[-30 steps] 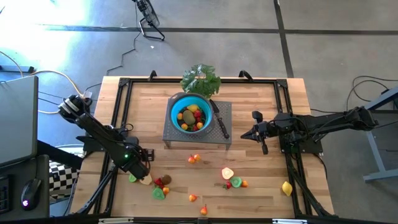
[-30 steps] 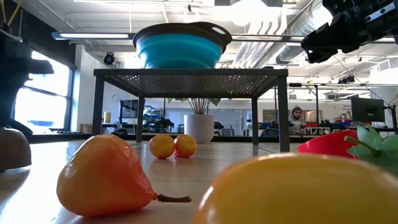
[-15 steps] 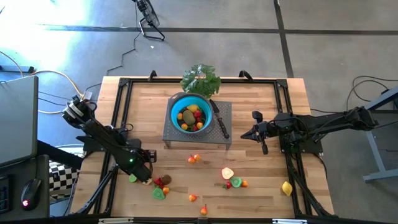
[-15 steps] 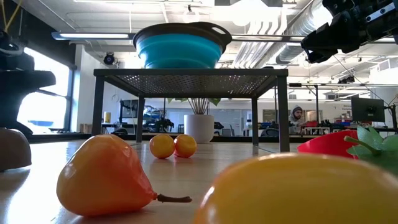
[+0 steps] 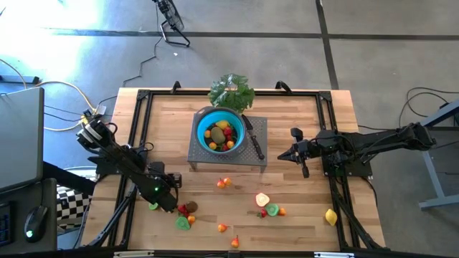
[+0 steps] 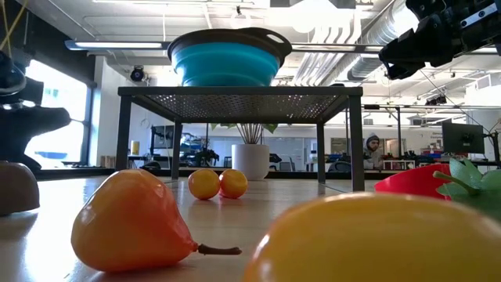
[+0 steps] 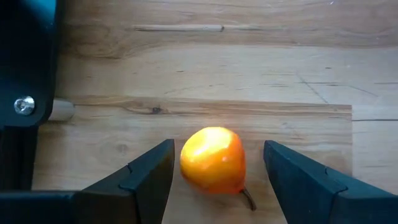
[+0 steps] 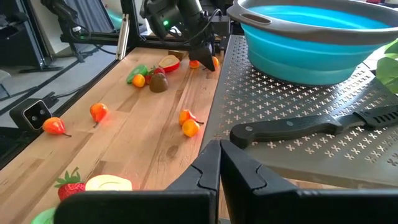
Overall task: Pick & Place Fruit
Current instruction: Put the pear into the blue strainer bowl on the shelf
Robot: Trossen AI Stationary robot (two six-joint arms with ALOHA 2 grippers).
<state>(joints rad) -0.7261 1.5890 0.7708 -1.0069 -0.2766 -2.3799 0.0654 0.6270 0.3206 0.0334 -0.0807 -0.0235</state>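
I need to grab the orange pear-shaped fruit by its rounded sides with my left gripper next, so that I can place it in the blue bowl [image 5: 220, 130].
An orange pear-shaped fruit [image 7: 212, 160] lies on the wooden table near its front left. My left gripper [image 7: 217, 147] is open and points steeply down, one finger on either side of this fruit without touching it; in the high view the gripper [image 5: 168, 203] covers the fruit. The blue bowl [image 5: 220, 130] holds several fruits and stands on a grey perforated rack [image 5: 204, 159]. More fruit lies loose on the table: several orange ones [image 5: 225, 183], a cream slice [image 5: 262, 200] and a lemon [image 5: 330, 216]. My right gripper [image 5: 281, 155] hovers shut to the right of the rack.
A black-handled knife [image 5: 254, 143] lies on the rack beside the bowl, and a leafy green bunch [image 5: 231, 91] sits behind it. Red, brown and green pieces [image 5: 186, 211] lie just right of my left gripper. A black frame [image 5: 136, 129] runs along the table's edges.
My left gripper has come down toward the table and a little toward its near edge, staying open, onto the spot where the orange fruit lies. The fruits have not moved.
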